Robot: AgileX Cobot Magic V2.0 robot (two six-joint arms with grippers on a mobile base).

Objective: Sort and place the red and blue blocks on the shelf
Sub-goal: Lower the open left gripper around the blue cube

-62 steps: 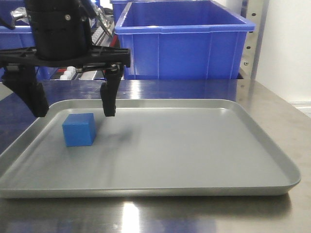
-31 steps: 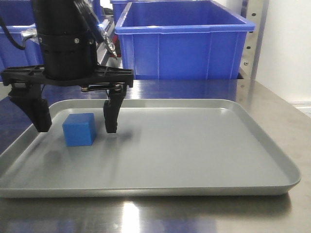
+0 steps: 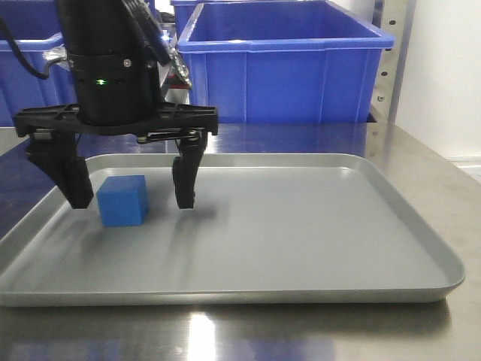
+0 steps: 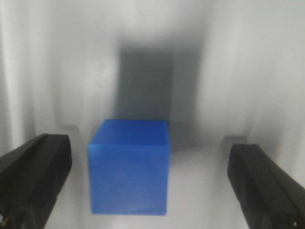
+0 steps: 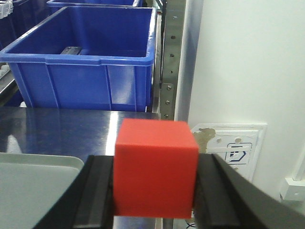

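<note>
The blue block [image 3: 122, 201] needs to go on the shelf, so my left gripper should grab it by its two opposite sides next.
The blue block [image 3: 122, 201] rests on the grey tray [image 3: 316, 226] at its left side. My left gripper [image 3: 129, 197] is open and straddles it, one finger on each side with gaps. In the left wrist view the blue block [image 4: 129, 166] sits between the two black fingers [image 4: 33, 176], nearer the left one and touching neither. My right gripper [image 5: 155, 183] is shut on the red block [image 5: 155, 167] and holds it in the air beside the tray's right corner. A shelf post [image 5: 170, 57] with small screws stands behind.
A large blue bin [image 3: 284, 60] stands behind the tray on the steel surface; another blue bin [image 3: 30, 71] is at the back left. In the right wrist view the blue bin [image 5: 81, 67] sits left of the post, and a white wall [image 5: 248, 62] is to the right.
My left gripper has come down and shifted slightly right, so its open fingers now stand on either side of the blue block. The block has not moved.
</note>
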